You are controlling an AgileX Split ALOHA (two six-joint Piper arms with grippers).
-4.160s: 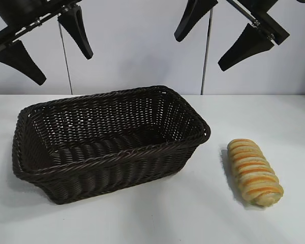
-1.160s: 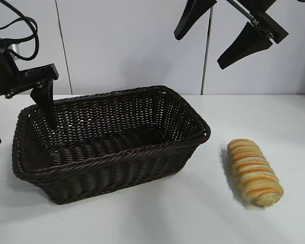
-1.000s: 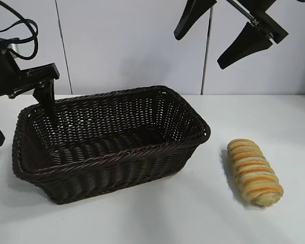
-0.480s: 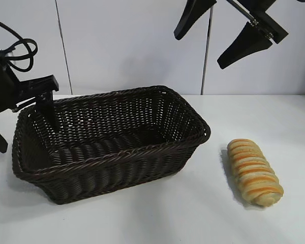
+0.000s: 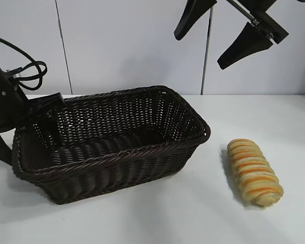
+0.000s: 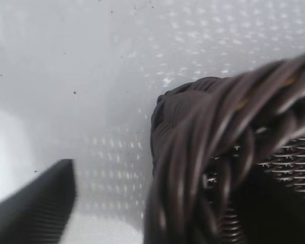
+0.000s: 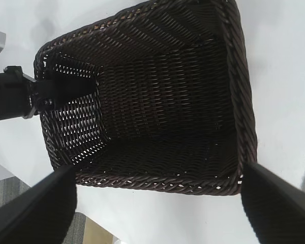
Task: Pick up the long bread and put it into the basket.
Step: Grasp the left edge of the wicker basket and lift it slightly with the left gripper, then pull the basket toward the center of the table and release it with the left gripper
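Observation:
I should grab the basket next with my left gripper by its thin braided rim (image 5: pixel 19 131), because the basket's wide body (image 5: pixel 114 170) is much wider than my open fingers.
The long bread (image 5: pixel 254 173), golden-tan with orange-brown stripes, lies on the white table to the right of the basket. The dark brown wicker basket (image 5: pixel 157 147) stands at centre left and holds nothing. My left gripper (image 5: pixel 23 134) is open and low at the basket's left end, astride the braided rim (image 6: pixel 218 147): one finger is inside the basket, and the other finger (image 6: pixel 35 213) is outside, apart from the rim. My right gripper (image 5: pixel 221 33) is open and empty, high above the basket's right end; in its wrist view it (image 7: pixel 157 213) looks down on the basket (image 7: pixel 244 101).
The white table (image 5: pixel 193 213) runs all round the basket and the bread. A light wall with vertical seams stands behind. The left arm's cable (image 5: pixel 25 68) loops above the basket's left end. The table edge shows in the right wrist view (image 7: pixel 99 231).
My left arm has come down from high up to the basket's left end, and its fingers now straddle the rim. The right arm, the bread and the basket have not moved.

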